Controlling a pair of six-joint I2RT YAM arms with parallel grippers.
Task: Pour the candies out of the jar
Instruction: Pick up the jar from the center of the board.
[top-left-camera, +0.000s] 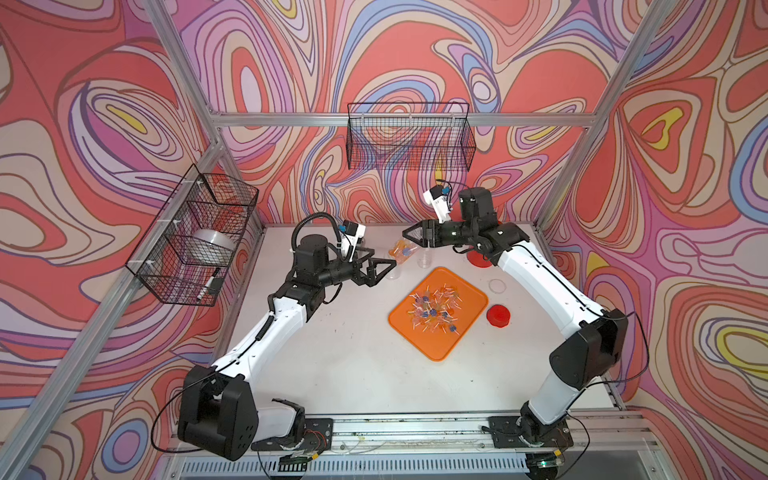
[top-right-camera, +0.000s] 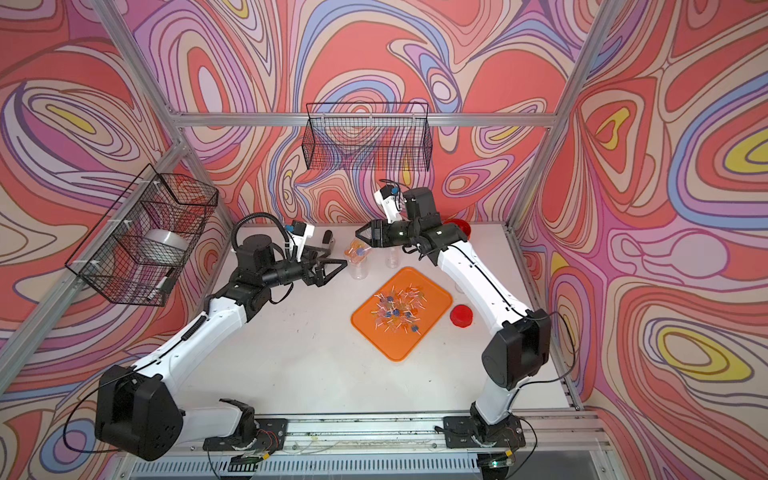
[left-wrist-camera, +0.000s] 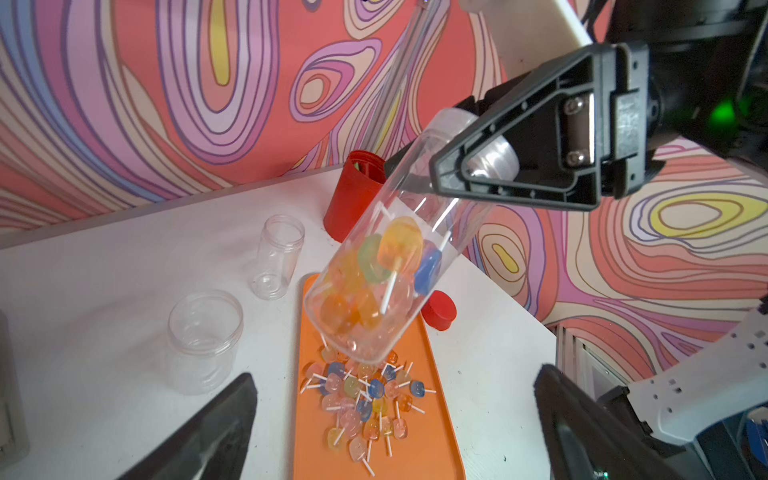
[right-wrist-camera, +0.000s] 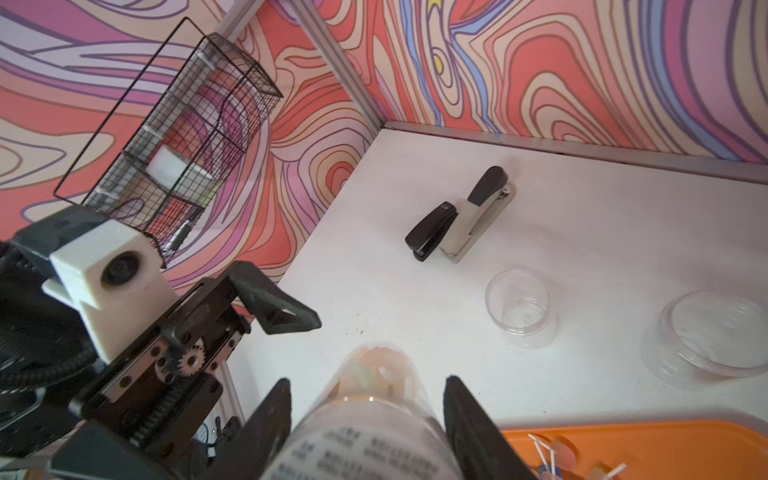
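Next, my left gripper grabs the clear jar's candy-filled lower end, which leaves the lid end free for opening and pouring.
My right gripper (top-left-camera: 409, 237) (right-wrist-camera: 367, 382) is shut on a clear jar (top-left-camera: 402, 252) (top-right-camera: 358, 252) (left-wrist-camera: 374, 291) (right-wrist-camera: 365, 436) and holds it tilted above the far end of the orange tray (top-left-camera: 469, 316) (top-right-camera: 434, 318) (left-wrist-camera: 415, 449). Orange, green and blue candies (left-wrist-camera: 390, 253) sit packed at the jar's lower end. Many more candies (top-left-camera: 434, 311) (top-right-camera: 399, 309) (left-wrist-camera: 365, 399) lie scattered on the tray. My left gripper (top-left-camera: 380, 258) (top-right-camera: 334, 257) (left-wrist-camera: 392, 376) hovers just left of the jar, open, with nothing between its fingers.
Two empty clear jars (left-wrist-camera: 278, 257) (left-wrist-camera: 203, 332) stand left of the tray. A red cup (left-wrist-camera: 353, 195), a red lid (top-left-camera: 498, 316) and a clear lid (top-left-camera: 497, 285) lie to the right. A stapler (right-wrist-camera: 469, 216) sits at the back left. Wire baskets (top-left-camera: 409, 137) (top-left-camera: 195, 237) hang on the walls.
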